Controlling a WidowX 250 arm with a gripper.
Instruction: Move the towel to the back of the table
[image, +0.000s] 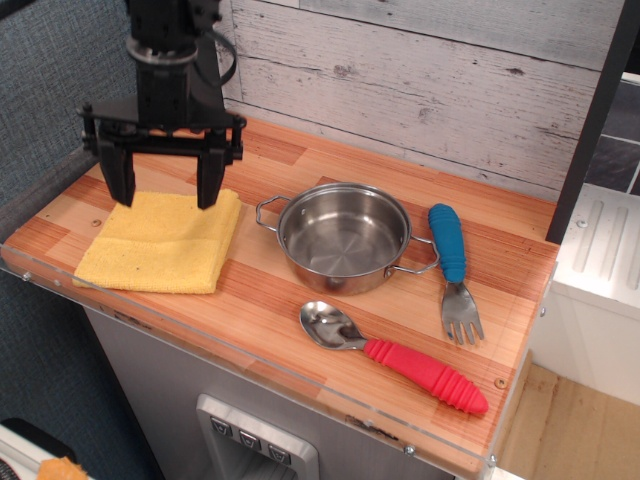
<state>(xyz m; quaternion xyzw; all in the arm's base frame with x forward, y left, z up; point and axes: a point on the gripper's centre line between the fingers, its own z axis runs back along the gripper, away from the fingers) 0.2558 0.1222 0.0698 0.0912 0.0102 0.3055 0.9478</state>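
Note:
My gripper is about to move the yellow towel to the back of the table, so it needs to grab the towel by its middle (163, 243) next.
The yellow folded towel (160, 243) lies flat at the front left of the wooden table (300, 300), next to the steel pot. My black gripper (163, 192) hangs over the towel's back edge, fingers pointing down. It is open wide and empty, its two fingertips (207, 193) just above or at the cloth, less far apart than the towel is wide. I cannot tell whether they touch the cloth.
A steel pot (344, 238) with two handles stands mid-table, right of the towel. A blue-handled fork (452, 265) lies right of it; a red-handled spoon (400, 356) lies at the front. A plank wall (420, 80) backs the table.

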